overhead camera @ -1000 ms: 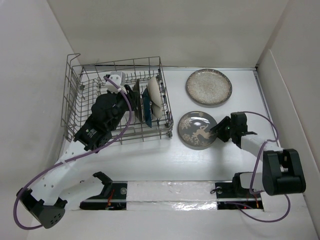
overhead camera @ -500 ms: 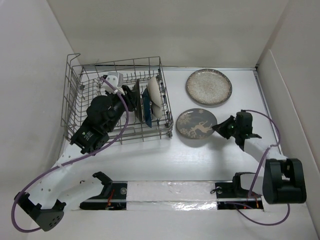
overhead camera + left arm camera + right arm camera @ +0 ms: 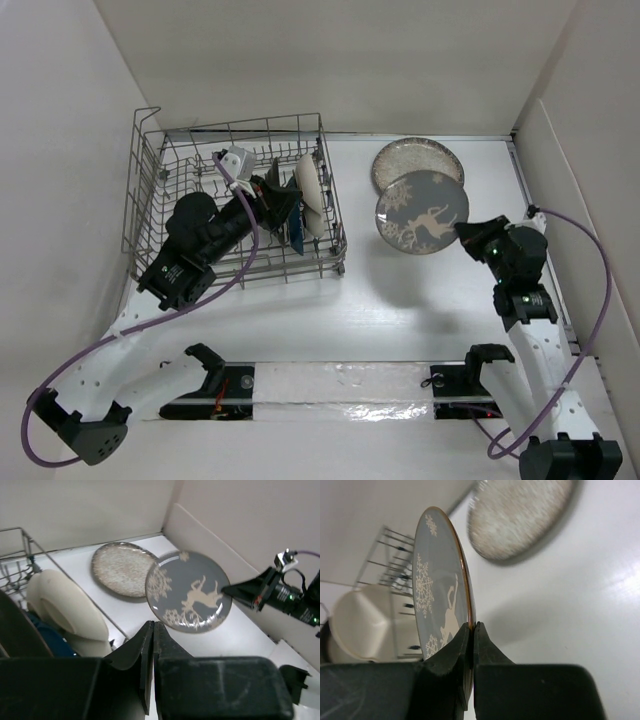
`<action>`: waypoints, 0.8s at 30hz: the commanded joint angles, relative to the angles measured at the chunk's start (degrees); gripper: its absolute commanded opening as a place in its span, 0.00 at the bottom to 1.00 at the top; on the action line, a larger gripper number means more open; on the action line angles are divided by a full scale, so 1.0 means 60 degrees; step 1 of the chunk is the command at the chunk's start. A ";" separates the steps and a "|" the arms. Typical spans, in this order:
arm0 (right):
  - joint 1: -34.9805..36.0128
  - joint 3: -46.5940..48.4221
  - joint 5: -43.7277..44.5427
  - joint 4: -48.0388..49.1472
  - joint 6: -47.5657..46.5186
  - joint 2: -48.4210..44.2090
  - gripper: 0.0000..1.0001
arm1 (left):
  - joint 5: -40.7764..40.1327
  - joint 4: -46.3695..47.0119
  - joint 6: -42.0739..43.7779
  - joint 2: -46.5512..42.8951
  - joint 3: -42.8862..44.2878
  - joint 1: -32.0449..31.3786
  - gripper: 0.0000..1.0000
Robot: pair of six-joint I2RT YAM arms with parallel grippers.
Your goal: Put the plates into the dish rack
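Note:
My left gripper is shut short of the grey deer plate (image 3: 420,213), so it reopens next and then grabs its rack-side rim (image 3: 379,212).
The grey plate with the white deer design (image 3: 422,212) hangs tilted above the table, overlapping the speckled grey-beige plate (image 3: 410,157) that lies flat at the back. My right gripper (image 3: 466,232) is shut on the deer plate's near rim (image 3: 471,627). The dish rack (image 3: 145,200) stands at the left. In its right end, a cream plate (image 3: 310,188) and a dark blue dish (image 3: 296,228) stand on edge. My left gripper (image 3: 278,198) is above the rack, over them, shut with nothing between its fingers (image 3: 152,627). The left wrist view looks out at the deer plate (image 3: 190,597) and the speckled plate (image 3: 122,569).
White walls enclose the table on the left, back and right. The right wall runs close behind my right arm (image 3: 525,290). A purple cable (image 3: 590,300) loops off that arm. The rack's raised wire side (image 3: 335,215) stands between the racked dishes and the lifted plate.
My right gripper closed on the deer plate's rim and lifted it off the table. My left gripper closed and swung to the right over the rack, towards the deer plate.

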 commanded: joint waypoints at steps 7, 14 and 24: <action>-0.0046 0.2530 -0.2309 0.3378 0.1041 0.0630 0.00 | 0.1946 0.1092 -0.0254 -0.0130 -0.0157 0.0252 0.50; 0.0611 0.2866 -0.3660 0.6366 0.2595 0.2373 0.00 | 0.2034 0.1048 -0.0415 0.0280 -0.0113 0.0252 0.67; 0.2882 0.3467 -0.3618 0.8024 0.2991 0.4220 0.00 | 0.0659 -0.0152 -0.0328 0.1291 0.0370 0.0252 0.71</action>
